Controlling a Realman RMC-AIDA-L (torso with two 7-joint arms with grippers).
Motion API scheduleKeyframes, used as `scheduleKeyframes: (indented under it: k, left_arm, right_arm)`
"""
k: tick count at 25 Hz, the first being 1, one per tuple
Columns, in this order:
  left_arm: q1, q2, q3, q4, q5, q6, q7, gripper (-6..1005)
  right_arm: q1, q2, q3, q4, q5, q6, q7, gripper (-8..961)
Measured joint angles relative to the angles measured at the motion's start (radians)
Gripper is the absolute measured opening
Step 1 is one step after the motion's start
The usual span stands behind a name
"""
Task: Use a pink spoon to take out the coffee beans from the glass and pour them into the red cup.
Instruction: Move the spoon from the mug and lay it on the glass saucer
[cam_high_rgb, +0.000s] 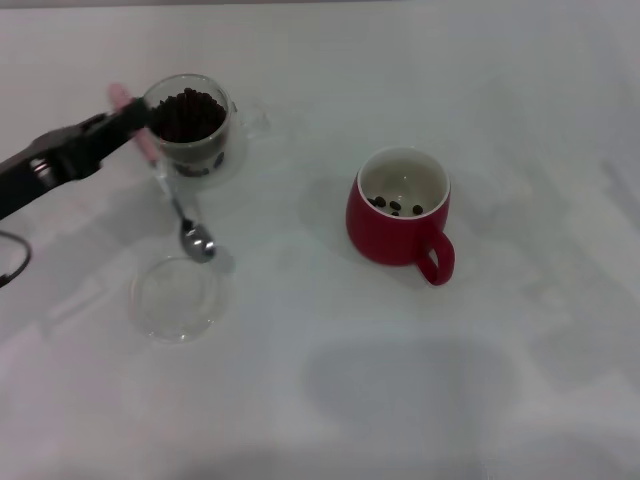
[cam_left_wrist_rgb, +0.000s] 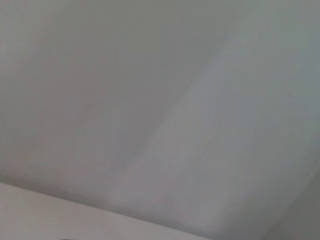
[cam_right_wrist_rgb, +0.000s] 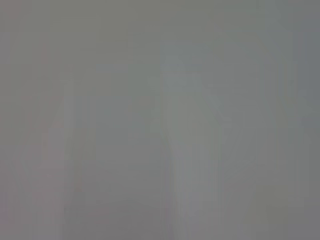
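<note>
My left gripper should keep holding the pink spoon and first move about 6 cm toward the flat glass dish and about 5 cm down. It's too early to let go, because the spoon's metal bowl (cam_high_rgb: 197, 241) hangs short of the dish in the head view.
In the head view my left gripper (cam_high_rgb: 133, 122) is shut on the pale pink handle of the pink spoon (cam_high_rgb: 168, 190), at the left of the glass. The spoon hangs tilted, its metal bowl (cam_high_rgb: 197, 242) low over the table between the glass and a flat dish. The glass (cam_high_rgb: 192, 128) stands at the back left, filled with dark coffee beans (cam_high_rgb: 187, 114). The red cup (cam_high_rgb: 400, 210) stands right of centre, handle toward the front right, with a few beans (cam_high_rgb: 395, 206) inside. The right gripper is out of view. Both wrist views show plain grey surface, the left one also a white edge slanting along the bottom.
A flat, shallow clear glass dish (cam_high_rgb: 176, 297) lies on the white table (cam_high_rgb: 320, 390) in front of the glass, just below the spoon's bowl. A black cable (cam_high_rgb: 12, 258) loops at the left edge.
</note>
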Motion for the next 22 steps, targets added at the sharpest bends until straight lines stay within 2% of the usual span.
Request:
scheduleKeyframes:
  k: [6, 9, 11, 17, 22]
  left_arm:
    - [0.038, 0.015, -0.022, -0.043, 0.0, 0.016, 0.047, 131]
    - [0.038, 0.016, -0.022, -0.051, 0.0, 0.017, 0.051, 131]
    - [0.03, 0.027, -0.036, -0.107, -0.005, 0.017, 0.07, 131]
    - [0.013, 0.036, -0.075, -0.167, 0.001, 0.012, 0.073, 131]
    - [0.005, 0.038, -0.074, -0.194, 0.002, 0.011, 0.073, 131]
  right_arm:
    - [-0.01, 0.003, 0.0, 0.0, -0.002, -0.003, -0.013, 845]
    - [-0.012, 0.005, 0.0, 0.0, -0.001, 0.0, -0.014, 845]
    - [-0.012, 0.006, 0.0, 0.0, -0.001, 0.002, -0.014, 845]
    - [-0.007, 0.006, 0.0, -0.001, 0.004, 0.003, -0.014, 844]
    - [-0.005, 0.007, 0.006, -0.006, 0.009, 0.0, -0.013, 844]
